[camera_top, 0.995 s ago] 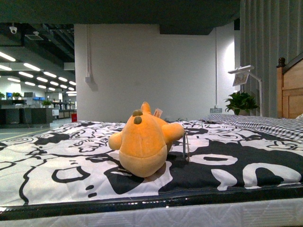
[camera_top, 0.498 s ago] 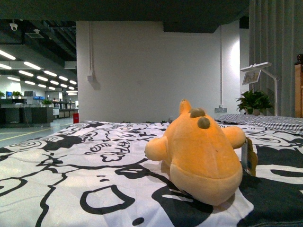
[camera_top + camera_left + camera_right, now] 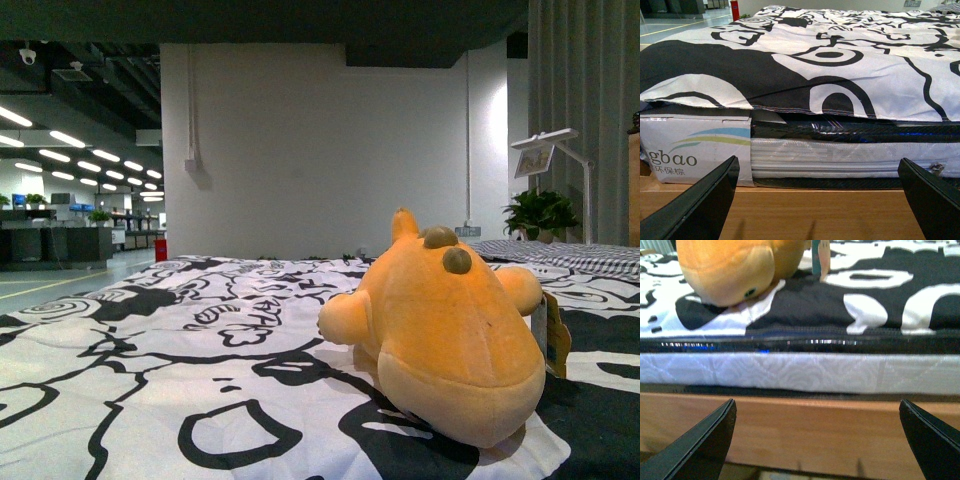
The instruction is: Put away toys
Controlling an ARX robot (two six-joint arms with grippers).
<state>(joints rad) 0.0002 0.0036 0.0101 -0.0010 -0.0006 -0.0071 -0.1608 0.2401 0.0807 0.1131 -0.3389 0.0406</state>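
Observation:
The plush toy [image 3: 450, 360] needs to be put away. My right gripper should grab its part with the brown spots next.
An orange-yellow plush toy [image 3: 450, 335] lies on the black-and-white patterned bedspread [image 3: 170, 350], right of centre in the front view, with two brownish bumps along its back and a paper tag [image 3: 552, 335] at its side. The right wrist view shows the same toy [image 3: 730, 267] near the mattress edge, beyond and above my right gripper [image 3: 817, 440], which is open and low by the wooden bed frame [image 3: 805, 432]. My left gripper [image 3: 820, 200] is open too, facing the mattress side [image 3: 840, 155] with nothing between its fingers. Neither arm appears in the front view.
Printed lettering [image 3: 690, 150] sits under the bedspread on the side of the mattress. A wooden bed rail [image 3: 805, 215] runs below. Far off stand a white wall [image 3: 320, 150], a potted plant [image 3: 540, 212] and a lamp [image 3: 545, 155].
The front view has moved closer and to the left: the toy has grown larger and shifted to the right of the picture. The mattress edge has dropped out of view.

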